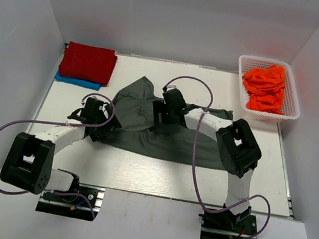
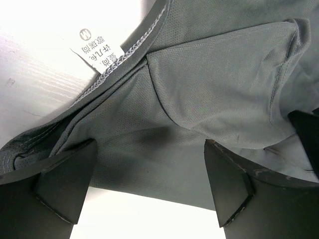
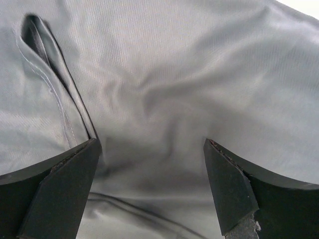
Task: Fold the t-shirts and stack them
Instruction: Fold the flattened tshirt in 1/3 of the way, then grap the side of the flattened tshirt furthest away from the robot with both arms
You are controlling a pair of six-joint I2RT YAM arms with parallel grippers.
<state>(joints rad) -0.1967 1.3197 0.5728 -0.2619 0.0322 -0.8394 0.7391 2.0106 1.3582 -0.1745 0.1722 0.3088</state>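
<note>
My left gripper grabs the grey t-shirt by the tip of its outstretched far sleeve next, to fold the far third toward my base.
A large charcoal-grey t-shirt (image 1: 140, 122) lies crumpled across the middle of the table. My left gripper (image 1: 98, 122) is open at its left edge; in the left wrist view its jaws stand wide over the grey cloth (image 2: 199, 89) near the collar label (image 2: 102, 52). My right gripper (image 1: 162, 112) is open over the shirt's upper middle; the right wrist view shows its jaws wide apart above wrinkled grey cloth (image 3: 164, 89). A folded red shirt (image 1: 88, 62) lies on a folded blue shirt (image 1: 67, 80) at the back left. Orange shirts (image 1: 266, 87) fill the basket.
The white lattice basket (image 1: 293, 97) stands at the back right corner. White walls close in the back and both sides. Purple cables loop from both arms over the table (image 1: 155, 177).
</note>
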